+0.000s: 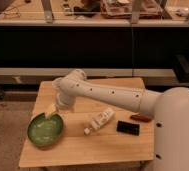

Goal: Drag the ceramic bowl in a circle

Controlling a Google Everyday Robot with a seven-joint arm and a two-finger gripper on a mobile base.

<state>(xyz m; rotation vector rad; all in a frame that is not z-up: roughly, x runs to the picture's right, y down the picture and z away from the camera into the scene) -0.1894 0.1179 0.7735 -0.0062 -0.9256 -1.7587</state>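
Observation:
The gripper will next hold the ceramic bowl [44, 131] by its rim [60, 121]. Then the gripper will drag the bowl around in a circle.
The ceramic bowl [44, 131], wide, shallow and green, sits near the front left corner of the wooden table [88, 147]. My gripper [51, 113] is at the bowl's far rim, its pale tips touching or just over the edge. The white arm [105, 95] reaches in from the right across the back of the table.
A white bottle [99, 121] lies on its side at mid-table. A black flat object [128, 127] and a small reddish-brown item [140, 118] lie to its right. The robot's white body [180, 130] fills the right side. A dark counter runs behind the table.

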